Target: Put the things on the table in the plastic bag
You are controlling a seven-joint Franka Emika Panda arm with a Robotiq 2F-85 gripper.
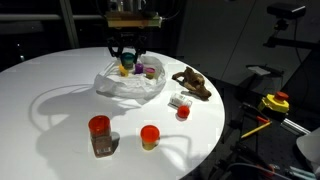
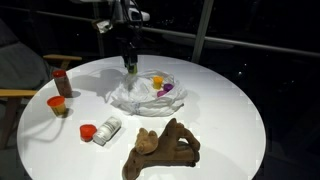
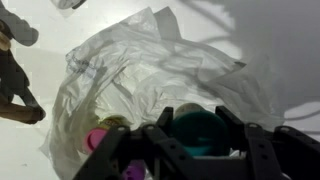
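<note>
The teal-lidded jar [image 3: 198,135] is above the bag's crinkled rim and would fall short of the bag's middle if I opened now, so my gripper keeps holding it.
My gripper [image 1: 127,60] is shut on a teal-lidded jar [image 3: 198,135] and holds it just over the crinkled plastic bag [image 1: 130,86] on the white round table [image 1: 50,120]. In the wrist view my gripper [image 3: 197,117] has a finger on each side of the jar. A purple-lidded jar [image 1: 149,70] and a yellowish-orange-lidded one [image 2: 157,82] lie inside the bag [image 2: 138,96]. On the table stand a tall red-lidded brown jar [image 1: 99,136] and a small red-orange-lidded jar [image 1: 149,136]. A white jar [image 1: 181,103] lies on its side, with a red object beside it. The brown lumpy toy [image 1: 192,83] lies beside the bag.
A yellow-and-red object [image 1: 275,102] sits off the table past its edge, among cables. A chair [image 2: 12,95] stands at the table's side. The brown toy [image 2: 163,148] lies near the table edge.
</note>
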